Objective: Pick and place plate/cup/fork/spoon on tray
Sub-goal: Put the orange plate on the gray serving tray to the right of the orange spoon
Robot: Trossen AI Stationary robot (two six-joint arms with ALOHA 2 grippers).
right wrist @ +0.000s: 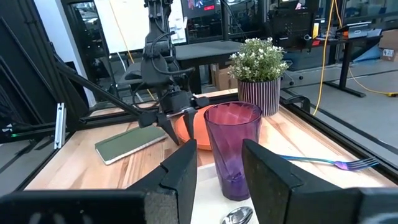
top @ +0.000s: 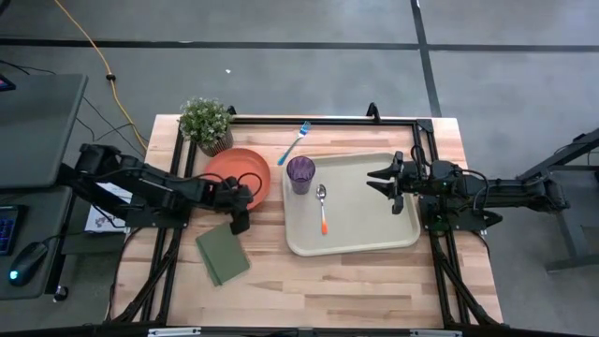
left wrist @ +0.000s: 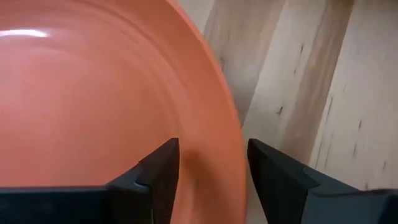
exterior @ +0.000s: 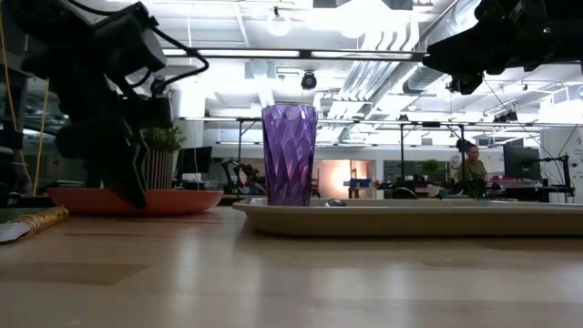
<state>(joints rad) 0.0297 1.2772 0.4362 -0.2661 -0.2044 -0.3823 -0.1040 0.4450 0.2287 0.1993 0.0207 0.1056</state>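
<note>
The orange-red plate needs to go on the beige tray point(top: 374, 220), so I will next grab it by its raised rim point(top: 255, 199) with my left gripper.
The orange-red plate point(top: 234, 168) lies flat on the table, left of the beige tray point(top: 374, 220). My left gripper point(left wrist: 211, 171) is open and points down at the plate's near right rim point(left wrist: 231, 140), one finger over the inside and one outside it. I cannot tell whether they touch it. The purple cup point(top: 300, 173) stands upright in the tray's far left corner. The spoon point(top: 322, 208) lies in the tray beside it. The blue-handled fork point(top: 295, 142) lies on the table beyond the tray. My right gripper point(top: 386, 178) is open and empty above the tray's right part, facing the cup point(right wrist: 233, 146).
A potted plant point(top: 208, 122) stands at the far left, just behind the plate. A green rectangular pad point(top: 222, 251) lies near the left gripper, toward the table's near edge. A black frame point(top: 328, 119) runs along the table's far and side edges. Bare wood lies in front of the tray.
</note>
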